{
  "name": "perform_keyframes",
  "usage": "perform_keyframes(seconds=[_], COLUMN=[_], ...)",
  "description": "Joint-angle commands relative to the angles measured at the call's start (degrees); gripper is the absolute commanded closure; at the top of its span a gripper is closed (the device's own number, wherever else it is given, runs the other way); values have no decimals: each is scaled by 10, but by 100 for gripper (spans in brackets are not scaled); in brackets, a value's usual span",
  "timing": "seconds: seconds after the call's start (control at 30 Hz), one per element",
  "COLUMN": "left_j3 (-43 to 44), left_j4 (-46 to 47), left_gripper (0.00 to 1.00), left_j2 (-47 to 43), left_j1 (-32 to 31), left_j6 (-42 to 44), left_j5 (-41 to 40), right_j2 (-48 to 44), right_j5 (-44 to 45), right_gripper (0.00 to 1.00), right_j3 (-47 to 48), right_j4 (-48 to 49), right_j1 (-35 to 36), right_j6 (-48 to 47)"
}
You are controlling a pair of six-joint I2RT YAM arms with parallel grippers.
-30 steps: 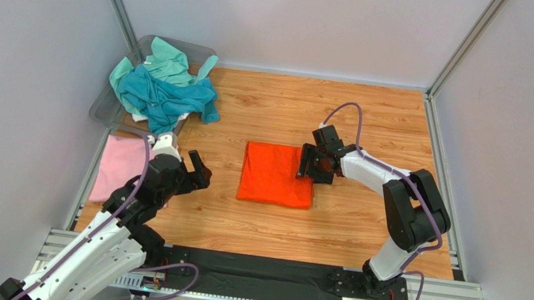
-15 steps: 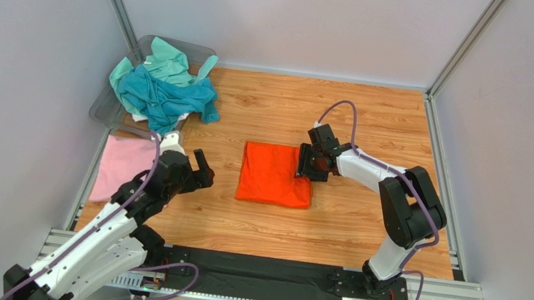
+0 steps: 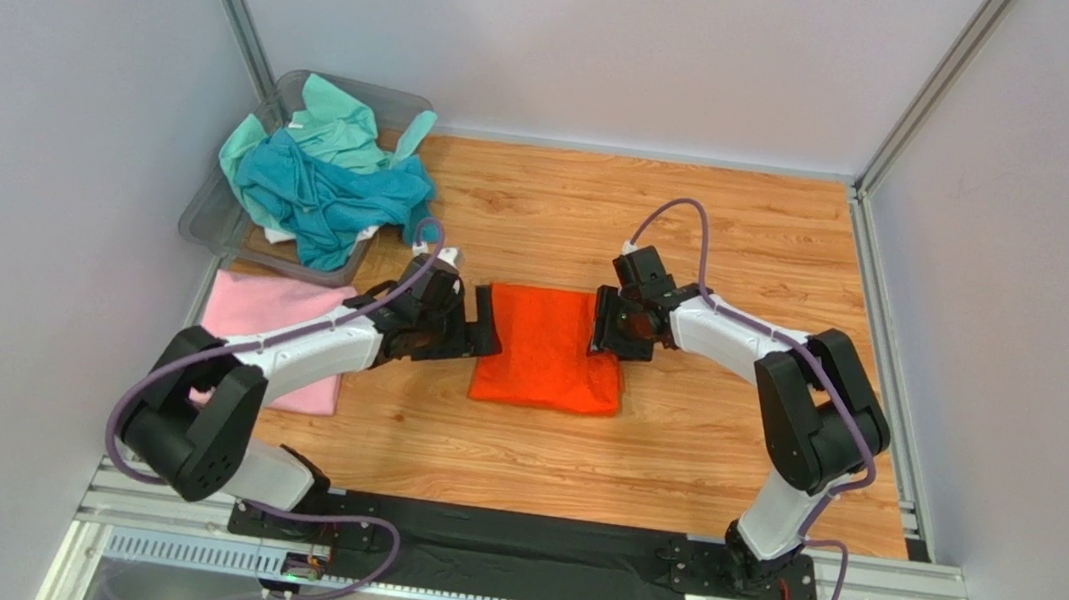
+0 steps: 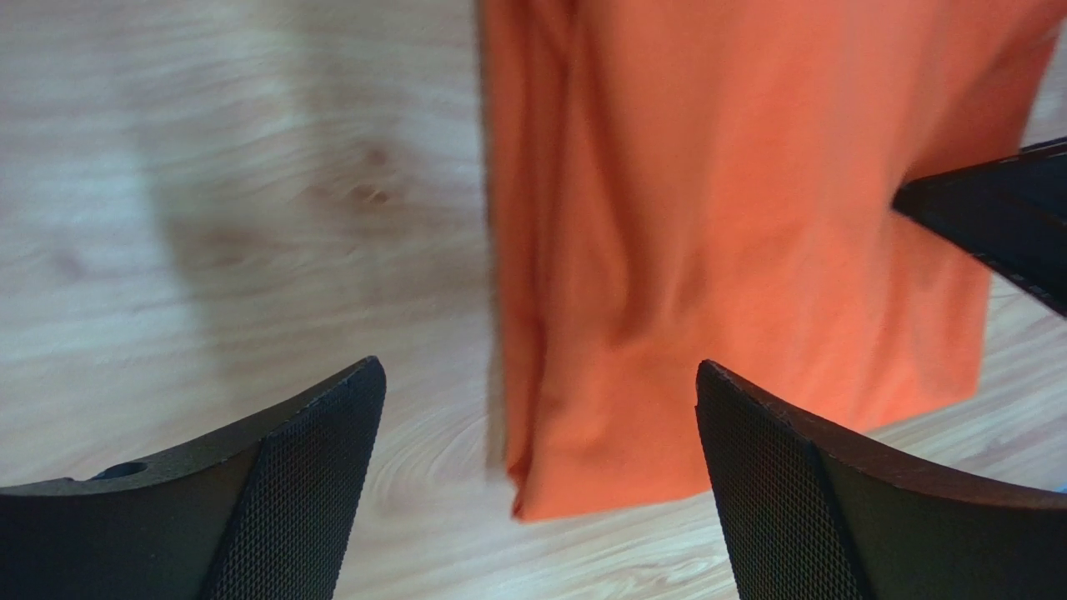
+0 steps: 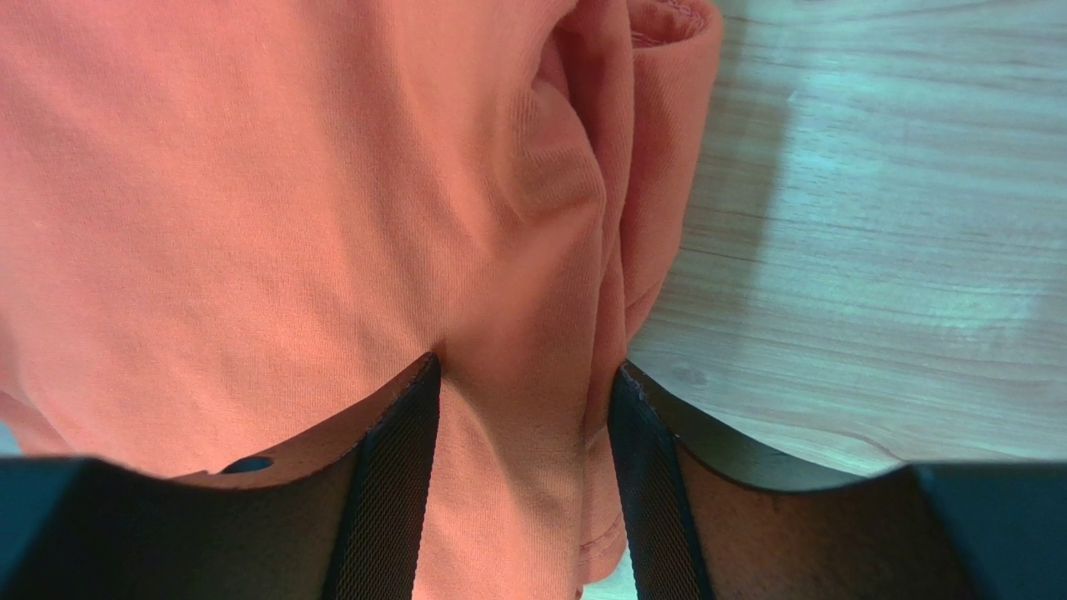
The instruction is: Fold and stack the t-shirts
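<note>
The folded orange t-shirt's side edge facing the pink t-shirt needs to be grabbed by my left gripper next. Then the orange t-shirt can be stacked there still folded.
A bright orange t-shirt (image 3: pixel 550 350) lies folded in a flat rectangle at mid-table. My right gripper (image 3: pixel 611 324) is shut on its far right edge; in the right wrist view the cloth (image 5: pixel 251 188) bunches between the fingers (image 5: pixel 526 388). My left gripper (image 3: pixel 481 333) is open at the shirt's left edge; in the left wrist view its fingers (image 4: pixel 536 390) straddle the near corner of the shirt (image 4: pixel 739 250), just above the table. A pale pink t-shirt (image 3: pixel 259 317) lies folded at the left. Teal (image 3: pixel 325 201) and mint green (image 3: pixel 338 119) t-shirts are heaped in the bin.
The grey see-through plastic bin (image 3: pixel 209 225) stands at the back left, against the left wall. The wooden table (image 3: pixel 760 235) is framed by metal rails and grey walls. The right gripper's finger (image 4: pixel 1002 225) shows at the right in the left wrist view.
My left arm has swung from the near left, by the pink shirt, over to the orange shirt's left edge. My right gripper has shifted slightly left with the shirt's edge.
</note>
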Motion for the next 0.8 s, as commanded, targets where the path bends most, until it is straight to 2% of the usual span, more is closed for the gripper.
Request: perform_keyframes(seconds=[0.0,0.13,0.23,0.37,0.47,0.53,0.57,0.63,0.77], left_j3=[29,66,88,120,127,133,134,130,129], left_j4=[84,60,43,-12,-20,-32,-38,-36,-39], left_gripper=[0,0,5,17,25,34,42,50,78], left_j2=[30,101,135,160,177,190,195,201,214], left_j1=[1,2,2,2,1,1,1,0,-10], left_j6=[14,30,33,23,22,22,21,18,14], left_j5=[37,17,11,-10,-7,-5,-2,12,20], right_j2=[28,33,31,28,32,32,32,30,29], right_j5=[-12,-19,-20,-23,-30,-32,-34,-36,-50], right_gripper=[48,48,48,48,48,49,49,49,49], right_j3=[8,8,6,5,7,7,7,7,5], right_j4=[-2,1,3,5,6,6,8,10,18], right_j1=[8,10,10,10,10,10,10,11,10], right_j6=[-12,-13,-16,-17,-18,-18,-18,-18,-18])
